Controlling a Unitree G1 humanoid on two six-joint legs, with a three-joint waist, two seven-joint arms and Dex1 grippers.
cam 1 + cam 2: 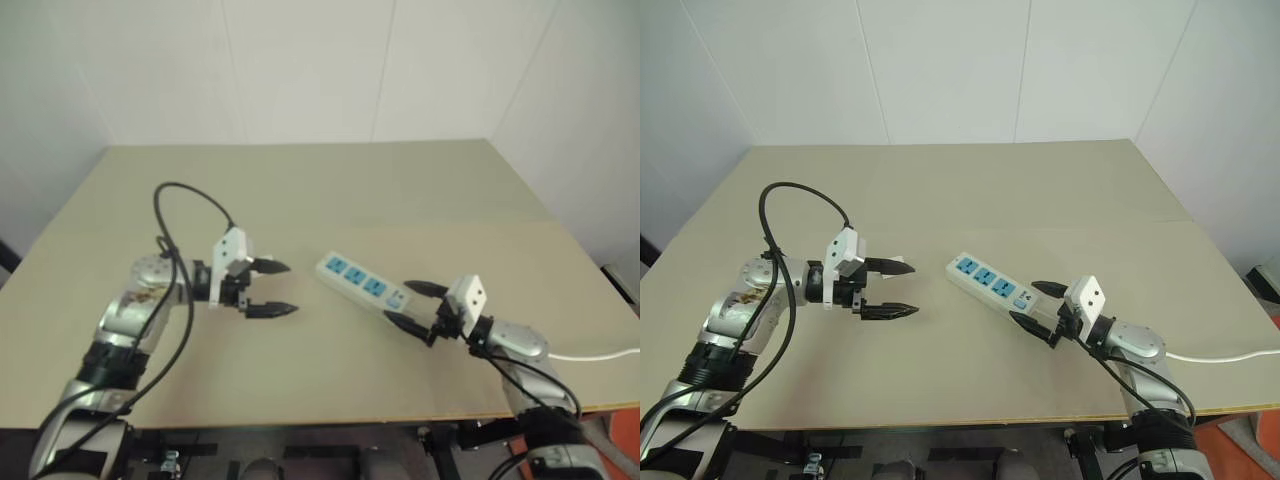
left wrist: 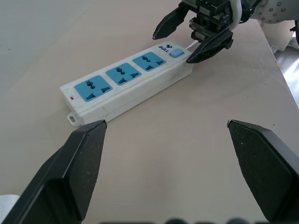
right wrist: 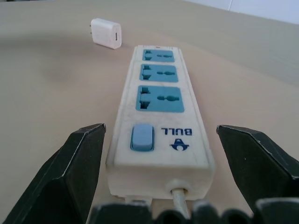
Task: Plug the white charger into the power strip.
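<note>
My right gripper grabs the power strip by its cord end next, to steady the power strip for the charger.
The power strip lies flat on the tan table, slanted, its three blue sockets facing up. My right gripper is open at the strip's switch end, one finger on either side of the blue switch. In the right wrist view, the white charger lies on the table just past the strip's far end, a little to one side. My left gripper hovers open left of the strip, pointing toward it, with nothing between its fingers.
The strip's thin white cord runs off to the right along the table's front edge. A black cable loops above my left arm. White walls stand behind the table.
</note>
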